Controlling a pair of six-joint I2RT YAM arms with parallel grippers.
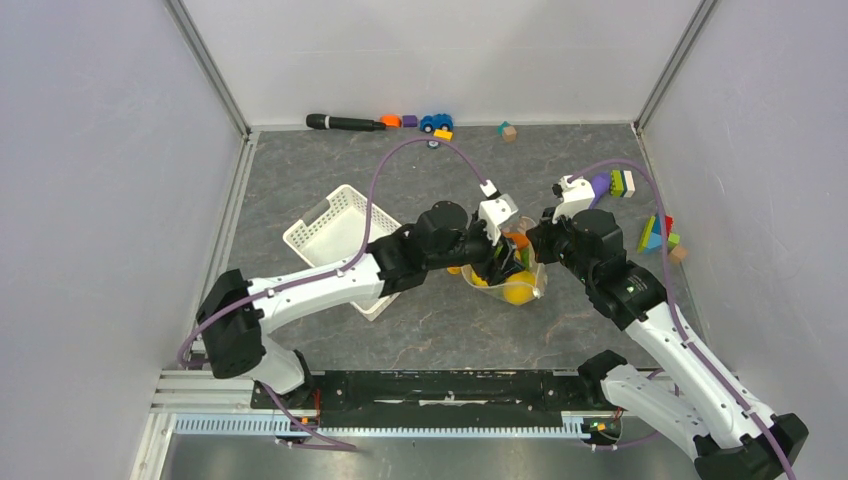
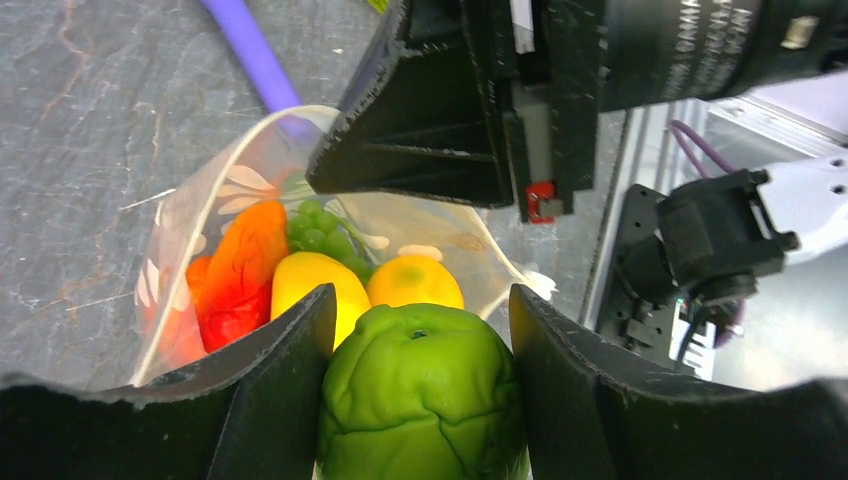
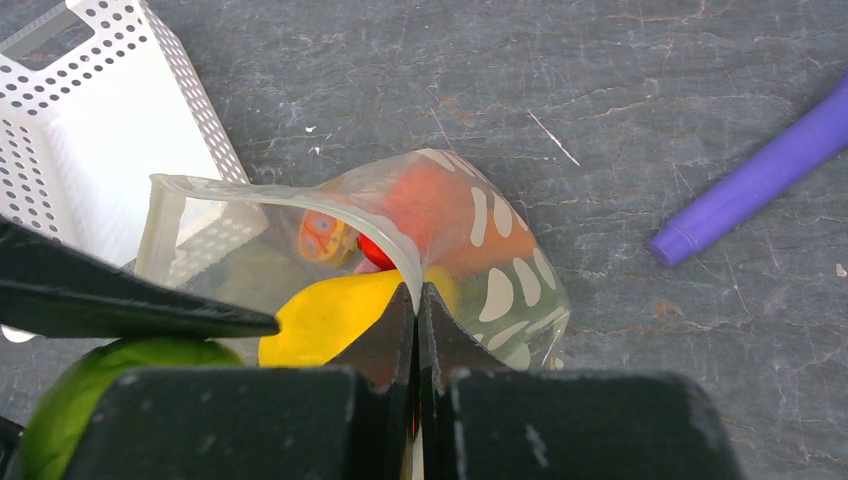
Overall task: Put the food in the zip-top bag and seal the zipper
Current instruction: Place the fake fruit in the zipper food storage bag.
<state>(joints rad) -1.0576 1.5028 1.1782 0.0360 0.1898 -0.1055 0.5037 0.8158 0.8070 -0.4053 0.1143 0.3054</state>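
Observation:
The green pepper hangs above the bag's near rim and would drop short if I opened now. My left gripper should keep hold of it and move about 6 cm outward and about 4 cm down first, then let go.
The clear zip-top bag (image 1: 510, 280) lies mid-table with its mouth held open. It also shows in the left wrist view (image 2: 190, 215) and the right wrist view (image 3: 500, 270). Inside it I see a yellow mango (image 2: 300, 285), an orange (image 2: 415, 283), green grapes (image 2: 320, 230) and a red chili (image 2: 240, 270). My left gripper (image 2: 420, 340) is shut on the green pepper (image 2: 420, 395) right at the bag's mouth. My right gripper (image 3: 415, 300) is shut on the bag's rim and pinches the top edge. The zipper strip (image 3: 280, 190) is unsealed.
The white lattice basket (image 1: 335, 232) stands just left of the bag, also in the right wrist view (image 3: 90, 130). A purple-handled brush (image 3: 760, 175) lies to the right. Coloured blocks (image 1: 655, 235) sit at the right edge, and a toy car and a black tool (image 1: 345, 122) along the back wall.

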